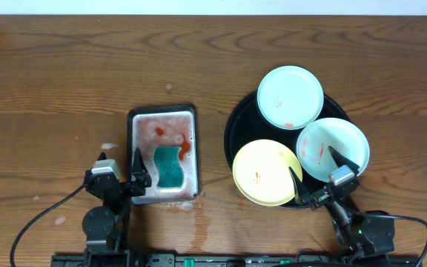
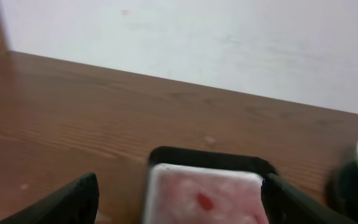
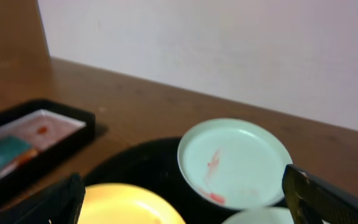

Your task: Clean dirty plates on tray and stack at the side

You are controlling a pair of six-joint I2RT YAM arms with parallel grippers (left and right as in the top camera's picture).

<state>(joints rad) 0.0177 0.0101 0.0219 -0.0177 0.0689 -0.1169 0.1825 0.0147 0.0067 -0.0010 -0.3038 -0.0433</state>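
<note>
My left gripper is to pinch the teal sponge across its middle from above next, so the bottom of the sponge stays free to wipe the dirty plates.
Three plates lie on the round black tray (image 1: 237, 126). A mint-white plate (image 1: 290, 96) with a small red smear is at the far side. A second mint-white plate (image 1: 332, 148) with red smears is at the right. A pale yellow plate (image 1: 265, 172) with a red spot is at the near left. My right gripper (image 1: 316, 172) is open and empty, over the tray's near edge between the yellow and right plates. The right wrist view shows the far plate (image 3: 235, 163) and the yellow plate (image 3: 129, 205). My left gripper (image 1: 118, 169) is open and empty beside the sponge tray.
A small rectangular grey tray (image 1: 161, 154) with pink-stained water and a teal sponge (image 1: 169, 167) stands left of the black tray; it also shows in the left wrist view (image 2: 204, 193). Wet spots mark the bare wood tabletop (image 1: 65, 81) near it.
</note>
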